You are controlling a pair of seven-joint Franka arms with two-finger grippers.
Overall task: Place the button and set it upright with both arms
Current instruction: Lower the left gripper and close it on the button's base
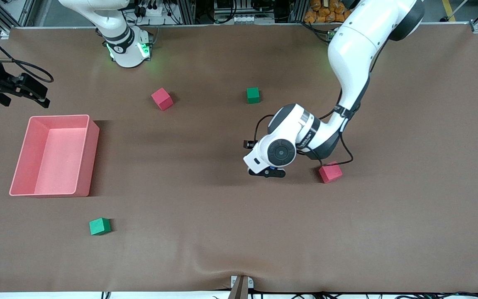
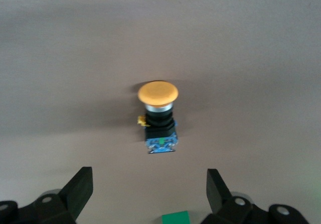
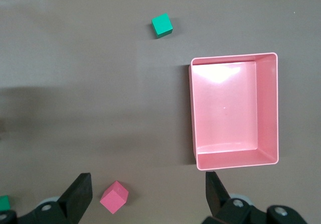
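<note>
My left gripper grips the button (image 2: 157,117) by its bluish end (image 2: 161,143) next, to place it upright.
The button (image 2: 157,117) lies on its side on the brown table, with its orange cap, black body and bluish end all in the left wrist view. My left gripper (image 2: 149,178) hangs low over the table just beside it, open, and the button is out past the fingertips (image 2: 81,180), not between them. In the front view my left gripper (image 1: 267,172) is over the table's middle and its hand covers the button. My right gripper (image 3: 148,181) is open and holds nothing. It waits high over the right arm's end of the table (image 1: 27,89), above the pink bin.
A pink bin (image 1: 85,137) stands at the right arm's end. Red cubes lie beside the left hand (image 1: 330,172) and near the right arm's base (image 1: 162,99). Green cubes lie near the table's middle (image 1: 253,95) and nearer the camera (image 1: 99,226).
</note>
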